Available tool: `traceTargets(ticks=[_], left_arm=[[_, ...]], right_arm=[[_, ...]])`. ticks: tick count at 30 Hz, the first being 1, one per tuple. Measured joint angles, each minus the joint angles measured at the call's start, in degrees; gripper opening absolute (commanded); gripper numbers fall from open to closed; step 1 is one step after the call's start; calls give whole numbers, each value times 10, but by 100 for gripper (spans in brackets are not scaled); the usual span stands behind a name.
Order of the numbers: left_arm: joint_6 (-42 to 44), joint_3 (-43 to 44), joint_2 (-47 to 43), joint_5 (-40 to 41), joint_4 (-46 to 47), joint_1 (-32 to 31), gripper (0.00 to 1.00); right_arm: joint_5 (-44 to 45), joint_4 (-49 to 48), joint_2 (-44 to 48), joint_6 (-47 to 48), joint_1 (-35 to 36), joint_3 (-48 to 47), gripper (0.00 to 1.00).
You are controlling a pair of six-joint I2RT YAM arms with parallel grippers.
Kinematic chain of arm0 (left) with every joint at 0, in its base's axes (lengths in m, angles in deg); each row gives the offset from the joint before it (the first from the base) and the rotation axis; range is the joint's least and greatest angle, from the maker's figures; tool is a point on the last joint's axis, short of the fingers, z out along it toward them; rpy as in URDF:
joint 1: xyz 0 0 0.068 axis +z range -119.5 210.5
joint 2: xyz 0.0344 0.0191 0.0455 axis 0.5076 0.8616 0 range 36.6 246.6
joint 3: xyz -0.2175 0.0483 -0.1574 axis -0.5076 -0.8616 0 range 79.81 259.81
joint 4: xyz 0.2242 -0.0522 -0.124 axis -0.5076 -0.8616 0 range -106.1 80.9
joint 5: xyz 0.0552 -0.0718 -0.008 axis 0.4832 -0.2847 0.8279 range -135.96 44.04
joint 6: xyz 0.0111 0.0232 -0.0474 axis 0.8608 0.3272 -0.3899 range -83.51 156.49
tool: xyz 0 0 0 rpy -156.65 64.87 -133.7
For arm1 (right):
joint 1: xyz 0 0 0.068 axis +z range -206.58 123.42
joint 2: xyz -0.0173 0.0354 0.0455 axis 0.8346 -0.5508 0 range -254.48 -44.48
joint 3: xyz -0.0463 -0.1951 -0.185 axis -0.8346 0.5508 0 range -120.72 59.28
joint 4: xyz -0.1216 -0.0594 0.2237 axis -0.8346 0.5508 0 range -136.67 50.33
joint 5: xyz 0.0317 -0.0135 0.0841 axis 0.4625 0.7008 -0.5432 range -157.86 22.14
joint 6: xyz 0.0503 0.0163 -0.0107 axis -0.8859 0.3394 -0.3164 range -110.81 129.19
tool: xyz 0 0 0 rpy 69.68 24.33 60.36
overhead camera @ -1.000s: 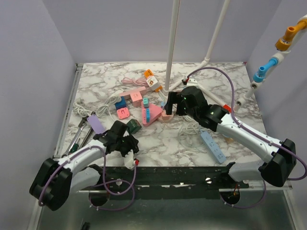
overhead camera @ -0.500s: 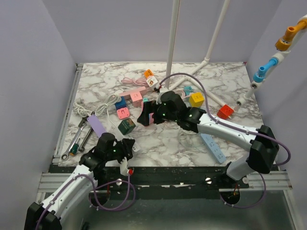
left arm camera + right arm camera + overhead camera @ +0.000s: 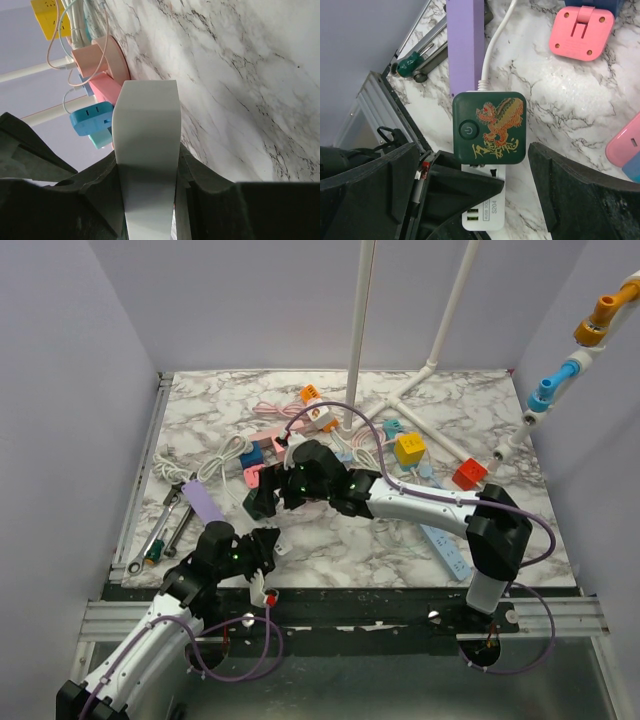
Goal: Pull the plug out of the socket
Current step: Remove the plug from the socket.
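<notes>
I should next use my right gripper to grab the green cube by its opposite sides, so that I can pull it and the white adapter (image 3: 492, 216) apart.
A dark green cube socket (image 3: 489, 127) with a gold and red dragon and a power button is held up above the marble table. A white cord runs from its far side. A white USB plug adapter (image 3: 492, 216) is joined to its near side. My left gripper (image 3: 147, 165) is shut on this white adapter (image 3: 145, 125); its black fingers (image 3: 455, 192) show in the right wrist view. In the top view my left gripper (image 3: 257, 552) is near the table's front edge. My right gripper (image 3: 474, 150) is open, its fingers either side of the green cube without touching. In the top view my right gripper (image 3: 262, 502) hides the cube.
A purple power strip (image 3: 465, 45) and wrenches (image 3: 165, 525) lie left of the cube. A pink plug (image 3: 580, 32) and other pink and blue adapters (image 3: 92, 120) lie beyond. A yellow cube (image 3: 409, 448), a red cube (image 3: 468, 474), a blue strip (image 3: 443, 545) and white poles (image 3: 357, 330) stand to the right.
My right arm has swung left across the table and now hangs open over the green cube. My left arm drew back toward the front edge, then held still.
</notes>
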Motion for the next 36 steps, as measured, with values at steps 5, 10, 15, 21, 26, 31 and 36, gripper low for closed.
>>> traceTargets(ticks=[5,10,15,21,26,31,36], left_arm=[[-3,-1,-15,0,-11,1,0],[-5,-4,-26,0,-17,3,0],[-7,-5,-33,0,-19,3,0],[-7,-6,-37,-1,-19,3,0],[-7,-6,-37,-1,-19,3,0],[-7,-6,-37,-1,-19,3,0],[-7,-6,-37,-1,-18,4,0]], right_arm=[[14,-4,-11,20,8,-9,100],[24,-6,-25,41,9,-17,100],[23,-12,-60,58,9,-41,100],[4,-19,-93,70,9,-56,100],[-24,-24,-101,73,9,-62,100],[-37,-28,-106,73,9,-79,88],[-39,-28,-109,70,5,-81,91]])
